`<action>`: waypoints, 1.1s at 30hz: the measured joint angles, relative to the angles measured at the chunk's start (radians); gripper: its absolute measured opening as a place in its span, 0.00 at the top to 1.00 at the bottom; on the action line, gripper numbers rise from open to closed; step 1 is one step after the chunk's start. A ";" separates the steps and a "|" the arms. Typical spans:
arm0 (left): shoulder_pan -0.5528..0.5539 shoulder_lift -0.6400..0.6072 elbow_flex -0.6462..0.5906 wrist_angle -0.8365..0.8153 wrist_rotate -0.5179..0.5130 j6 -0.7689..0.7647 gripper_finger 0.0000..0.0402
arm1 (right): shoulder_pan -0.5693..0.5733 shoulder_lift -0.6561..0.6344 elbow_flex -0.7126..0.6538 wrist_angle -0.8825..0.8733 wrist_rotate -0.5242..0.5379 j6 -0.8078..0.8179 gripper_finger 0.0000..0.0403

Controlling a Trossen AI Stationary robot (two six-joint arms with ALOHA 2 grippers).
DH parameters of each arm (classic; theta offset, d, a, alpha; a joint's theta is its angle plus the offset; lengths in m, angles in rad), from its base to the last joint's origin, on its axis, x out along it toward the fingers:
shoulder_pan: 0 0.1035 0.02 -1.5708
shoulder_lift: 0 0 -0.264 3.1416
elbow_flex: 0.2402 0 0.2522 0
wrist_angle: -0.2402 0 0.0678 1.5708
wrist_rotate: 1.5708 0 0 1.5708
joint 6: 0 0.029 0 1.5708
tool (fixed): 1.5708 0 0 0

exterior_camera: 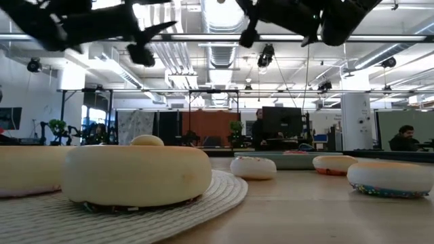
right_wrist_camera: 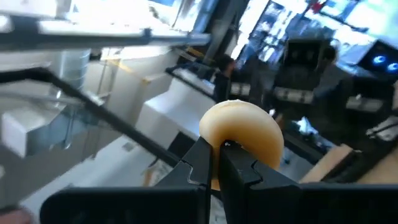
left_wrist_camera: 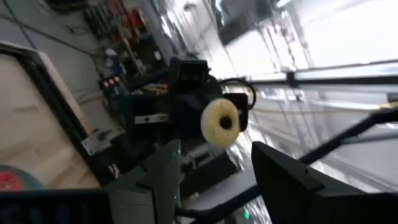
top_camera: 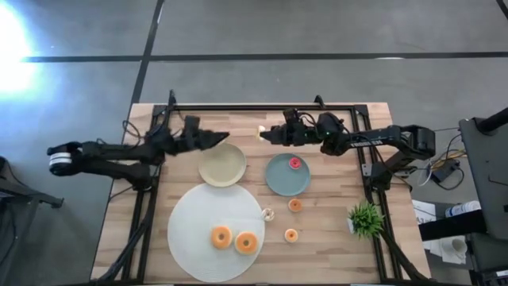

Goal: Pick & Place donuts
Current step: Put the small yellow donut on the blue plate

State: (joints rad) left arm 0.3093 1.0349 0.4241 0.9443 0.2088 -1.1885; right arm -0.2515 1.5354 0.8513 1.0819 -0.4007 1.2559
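Note:
The tiny yellow donut needs to go on the teal plate (top_camera: 279, 181), so my left gripper should grab it by its rim (top_camera: 259, 133) next.
My right gripper (top_camera: 266, 133) is high above the table's far middle, shut on a tiny yellow donut (right_wrist_camera: 244, 138), which also shows as a pale ring (left_wrist_camera: 221, 122) in the left wrist view. My left gripper (top_camera: 223, 139) is open and faces it from the left, a short gap away, above the cream plate's far rim (top_camera: 225, 148). Its own fingers (left_wrist_camera: 163, 179) stand apart in the left wrist view. Two larger orange donuts (top_camera: 221, 236) (top_camera: 247, 242) lie on the white mat (top_camera: 190, 214). A tiny red donut (top_camera: 295, 163) sits on the teal plate (top_camera: 279, 181). My right gripper pinches the tiny donut's ring (right_wrist_camera: 219, 135) between its two fingertips (right_wrist_camera: 200, 158), at the part of the ring nearest the gripper. It comes in level from the table's right. The donut sticks out beyond the fingertips, lifted clear of the table.
Two more tiny donuts (top_camera: 294, 205) (top_camera: 290, 235) and a small whitish piece (top_camera: 268, 214) lie on the wood right of the mat. A small green plant (top_camera: 365, 216) stands near the right edge. Black frame rails run along the table's far and side edges.

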 joint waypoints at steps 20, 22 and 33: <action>0.038 0.364 0.408 0.122 0.268 -0.041 0.57 | 0.016 -0.015 0.066 0.008 -0.001 -0.089 0.98; 0.038 0.373 0.423 0.130 0.276 -0.044 0.57 | 0.016 -0.015 0.066 0.009 -0.001 -0.090 0.98; 0.028 0.454 0.490 0.141 0.323 -0.066 0.57 | 0.016 -0.015 0.069 0.025 -0.009 -0.090 0.98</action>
State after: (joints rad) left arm 0.3372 1.4887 0.9144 1.0855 0.5317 -1.2540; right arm -0.2359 1.5200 0.9199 1.1066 -0.4101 1.1664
